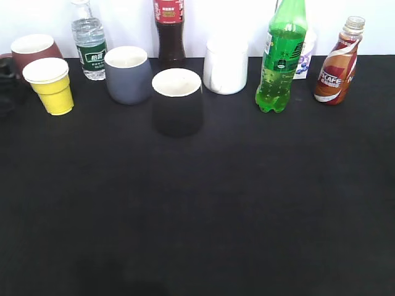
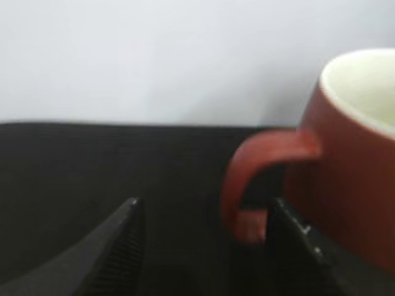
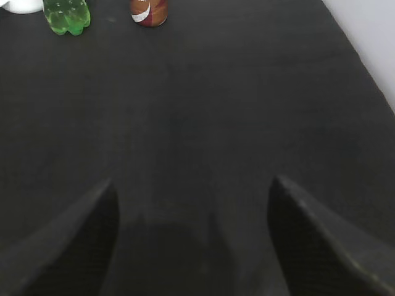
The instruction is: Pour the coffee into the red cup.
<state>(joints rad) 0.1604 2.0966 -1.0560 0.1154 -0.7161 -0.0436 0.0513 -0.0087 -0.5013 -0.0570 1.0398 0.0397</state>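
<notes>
The yellow paper cup (image 1: 52, 87) crowds the front of the red cup. My gripper will grab the red cup by its free-standing handle (image 1: 5, 56) next.
The coffee bottle (image 1: 337, 69), small and curvy with a red-white-brown label, stands uncapped at the back right; its base also shows in the right wrist view (image 3: 149, 11). The red cup (image 1: 26, 58), a brownish-red mug with a white inside, stands at the back left. My left gripper (image 1: 7, 73) is at the left edge beside the cup. In the left wrist view the gripper (image 2: 206, 203) is open, with the cup's (image 2: 352, 185) handle between the fingers, close to the right finger. My right gripper (image 3: 194, 180) is open and empty over bare black table, far from the bottle.
A yellow paper cup (image 1: 52, 86) stands right in front of the red cup. Along the back are a water bottle (image 1: 88, 46), grey cup (image 1: 128, 74), black cup (image 1: 177, 102), cola bottle (image 1: 170, 31), white cup (image 1: 226, 66) and green soda bottle (image 1: 282, 58).
</notes>
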